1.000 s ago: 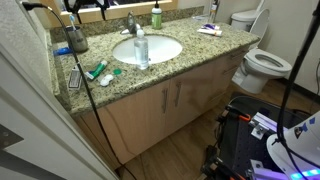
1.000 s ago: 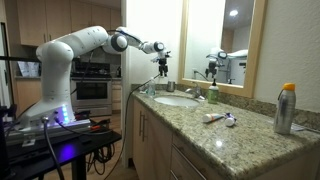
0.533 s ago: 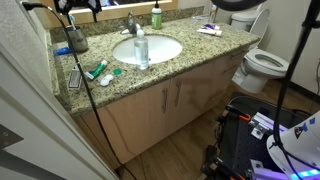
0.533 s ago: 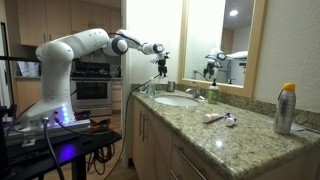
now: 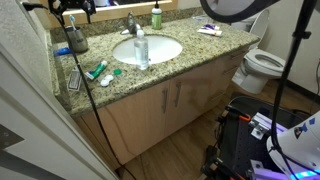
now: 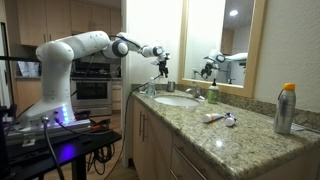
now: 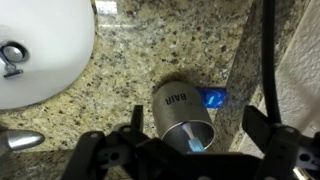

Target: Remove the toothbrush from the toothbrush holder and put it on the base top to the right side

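The toothbrush's pale and blue end (image 5: 73, 22) (image 7: 193, 139) is between my open fingers in my view but still farther outward than they reach, so they would miss the toothbrush's end if I closed now. My gripper should go about 3 cm outward before it closes on the toothbrush.
The toothbrush holder (image 7: 181, 110) is a silver round cup marked "BAIR". In the wrist view it stands on the granite base top (image 7: 150, 50), right below my gripper (image 7: 186, 150). The toothbrush (image 7: 190, 138) stands inside it, and only its pale and blue end shows. My gripper is open, with one finger on each side of the cup, above it and holding nothing. In an exterior view the holder (image 5: 76, 40) is at the counter's back corner under the gripper (image 5: 72, 8). In an exterior view the gripper (image 6: 163, 63) hangs over the counter's near end.
The white sink (image 5: 147, 48) lies beside the holder, with a clear plastic bottle (image 5: 141, 48) at its rim. A small blue object (image 7: 210, 99) and a black cable (image 7: 268, 60) lie close to the cup. Tubes (image 5: 98, 72) and a contact lens case lie on the counter. A spray can (image 6: 287, 108) stands at the far end.
My gripper has shifted slightly above the holder. It has stayed open, and the toothbrush is still in the cup.
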`<state>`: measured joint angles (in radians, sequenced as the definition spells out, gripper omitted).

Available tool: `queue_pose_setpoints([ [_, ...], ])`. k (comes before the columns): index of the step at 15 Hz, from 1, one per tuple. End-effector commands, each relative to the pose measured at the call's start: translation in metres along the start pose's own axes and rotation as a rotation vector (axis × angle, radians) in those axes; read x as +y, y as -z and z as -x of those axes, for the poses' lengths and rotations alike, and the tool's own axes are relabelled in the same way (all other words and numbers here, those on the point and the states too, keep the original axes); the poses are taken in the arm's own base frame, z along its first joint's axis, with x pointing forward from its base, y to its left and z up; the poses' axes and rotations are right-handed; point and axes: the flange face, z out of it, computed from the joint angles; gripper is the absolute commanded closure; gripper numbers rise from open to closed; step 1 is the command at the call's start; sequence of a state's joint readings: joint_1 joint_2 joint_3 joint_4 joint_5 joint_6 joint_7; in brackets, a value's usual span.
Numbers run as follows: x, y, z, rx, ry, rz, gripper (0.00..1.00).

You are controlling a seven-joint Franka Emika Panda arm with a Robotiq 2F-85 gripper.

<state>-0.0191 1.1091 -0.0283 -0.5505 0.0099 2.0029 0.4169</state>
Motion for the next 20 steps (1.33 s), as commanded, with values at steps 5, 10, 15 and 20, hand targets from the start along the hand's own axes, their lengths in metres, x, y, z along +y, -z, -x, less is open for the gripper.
queue_pose_setpoints([
  [5, -0.0064, -0.0022, -0.0088, 0.131, -0.004, -0.021, 0.00],
  [10, -0.0014, 0.0013, -0.0100, 0.114, -0.009, -0.018, 0.00],
  [15, 0.0006, 0.0013, -0.0144, 0.159, -0.015, -0.025, 0.00],
  [20, 0.0002, 0.0042, -0.0130, 0.132, -0.011, -0.029, 0.25],
])
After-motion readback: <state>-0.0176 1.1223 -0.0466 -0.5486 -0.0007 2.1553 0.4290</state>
